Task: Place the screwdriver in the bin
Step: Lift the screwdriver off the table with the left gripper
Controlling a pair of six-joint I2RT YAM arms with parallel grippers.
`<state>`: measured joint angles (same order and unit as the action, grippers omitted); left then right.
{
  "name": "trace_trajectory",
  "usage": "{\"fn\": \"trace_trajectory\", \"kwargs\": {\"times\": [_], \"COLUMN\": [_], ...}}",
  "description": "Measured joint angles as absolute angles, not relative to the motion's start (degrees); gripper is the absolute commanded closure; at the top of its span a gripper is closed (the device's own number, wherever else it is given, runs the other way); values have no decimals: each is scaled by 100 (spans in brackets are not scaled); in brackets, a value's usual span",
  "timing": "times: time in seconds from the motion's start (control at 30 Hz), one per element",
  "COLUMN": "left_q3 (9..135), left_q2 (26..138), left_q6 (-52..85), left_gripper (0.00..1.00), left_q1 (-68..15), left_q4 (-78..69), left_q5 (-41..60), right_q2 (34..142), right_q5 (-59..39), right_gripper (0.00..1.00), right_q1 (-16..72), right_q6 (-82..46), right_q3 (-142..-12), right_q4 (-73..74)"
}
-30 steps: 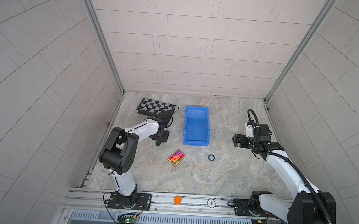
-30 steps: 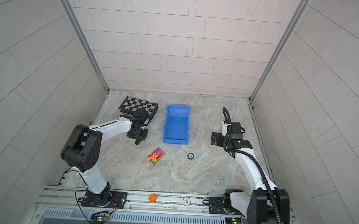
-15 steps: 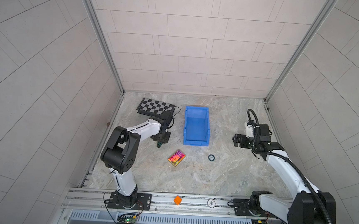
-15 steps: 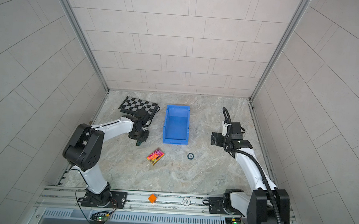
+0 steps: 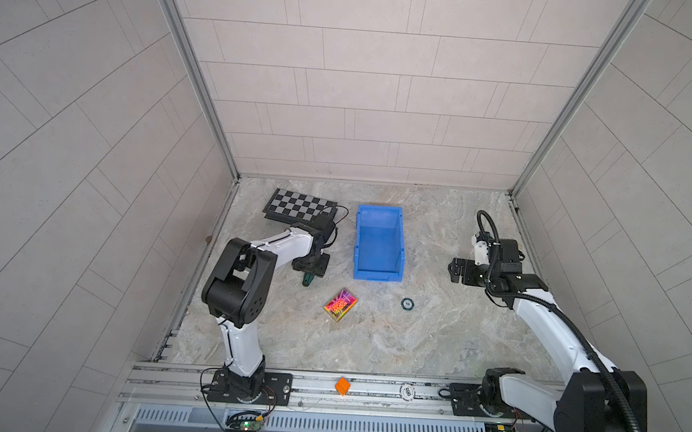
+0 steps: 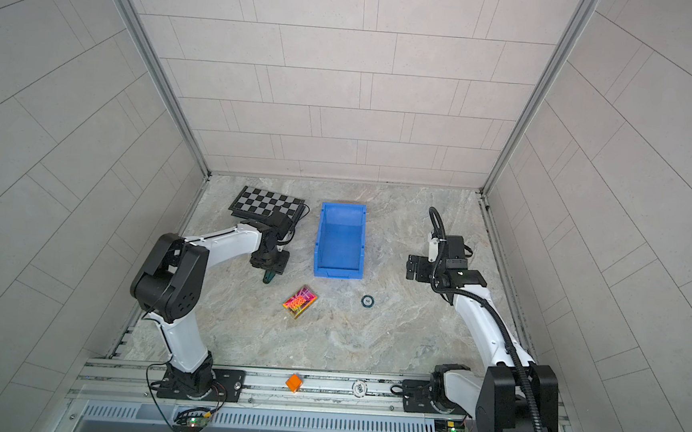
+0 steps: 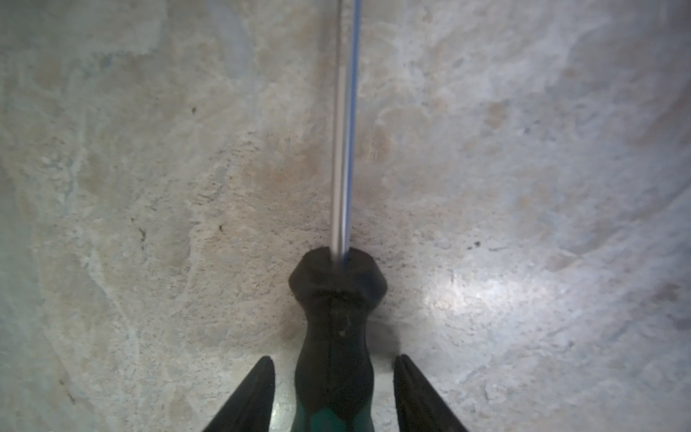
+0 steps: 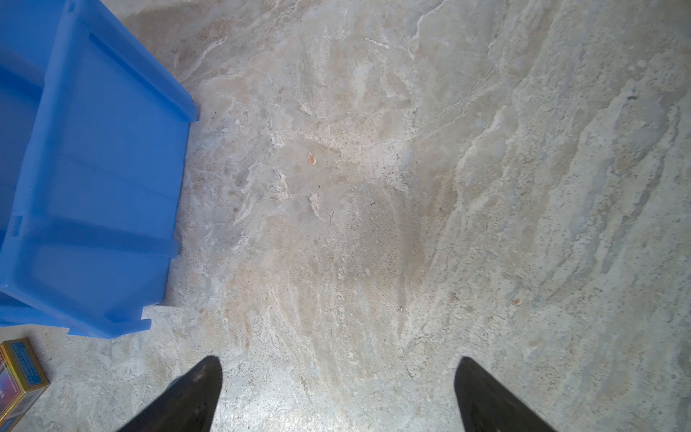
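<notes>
The screwdriver's handle has both fingers reaching down beside it, so my left gripper should close on the screwdriver (image 5: 307, 281) now.
The screwdriver (image 7: 334, 355) lies flat on the stone table, its dark green and black handle between the two fingers of my left gripper (image 7: 332, 358). A gap shows on each side of the handle, so the jaws are open and not gripping. Its thin shaft points away from the gripper. In both top views the left gripper (image 5: 310, 266) (image 6: 270, 262) is low over the screwdriver (image 5: 307, 281) (image 6: 268, 279), left of the blue bin (image 5: 377, 274) (image 6: 337, 272). My right gripper (image 8: 339, 359) (image 5: 455, 270) hangs open and empty to the right of the bin (image 8: 93, 187).
A checkerboard (image 5: 301, 207) lies behind the left arm. A colourful small box (image 5: 341, 305) (image 8: 18, 374) and a small dark ring (image 5: 407, 303) lie in front of the bin. An orange cube (image 5: 342, 386) sits on the front rail.
My left gripper has stayed low over the screwdriver while its jaws have parted from the handle. The left elbow shifted slightly. The right arm has not moved.
</notes>
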<state>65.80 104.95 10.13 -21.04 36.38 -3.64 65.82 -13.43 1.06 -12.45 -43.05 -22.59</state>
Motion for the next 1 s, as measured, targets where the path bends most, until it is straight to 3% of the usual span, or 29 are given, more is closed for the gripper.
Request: {"fn": "trace_trajectory", "kwargs": {"times": [0.33, 1.0], "left_q3": [6917, 7000], "left_q2": [10737, 10833], "left_q6": [993, 1216], "left_gripper": [56, 62], "left_q1": [-2104, -2104], "left_q4": [3706, 3942], "left_q5": [-416, -493], "right_q2": [6578, 6554], "right_q5": [-1317, -1284], "right_gripper": [1, 1], "right_q1": [106, 106], "right_q6": [-1243, -1223], "right_q3": [-4305, -4305], "right_q4": [-2268, -2307]}}
